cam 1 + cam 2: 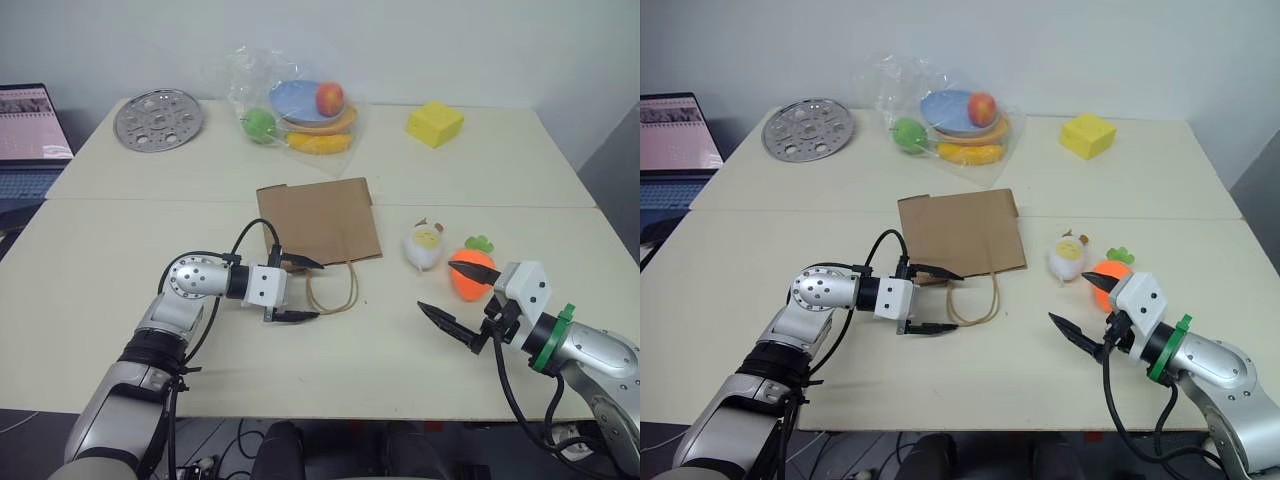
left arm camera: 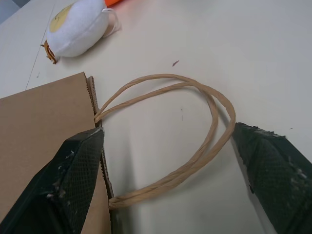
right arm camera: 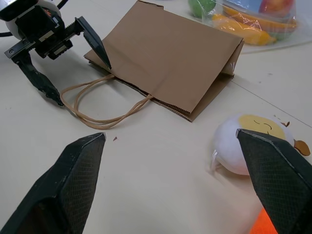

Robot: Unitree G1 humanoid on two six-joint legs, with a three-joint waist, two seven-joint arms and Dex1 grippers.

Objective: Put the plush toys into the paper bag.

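Note:
My left gripper should next grab one of the twisted handles looping out from the bag's opening to pull the paper bag (image 1: 320,218) open, because the bag lies flat on the tabletop.
The brown paper bag (image 1: 320,218) lies flat at the middle of the table, its mouth and twisted loop handles (image 1: 335,290) toward me. My left gripper (image 1: 320,290) is open at the bag's mouth, one finger on the bag's edge and the other beyond the handles, so the loops lie between them (image 2: 204,146). The round white plush toy (image 1: 423,247) lies to the right of the bag, with the orange carrot plush (image 1: 472,272) beside it. My right gripper (image 1: 435,285) is open just in front of both toys and holds nothing.
At the back of the table are a perforated metal disc (image 1: 158,120), a clear plastic bag of fruit and plates (image 1: 300,110) and a yellow sponge block (image 1: 434,123). A laptop (image 1: 30,130) stands off the table's left side.

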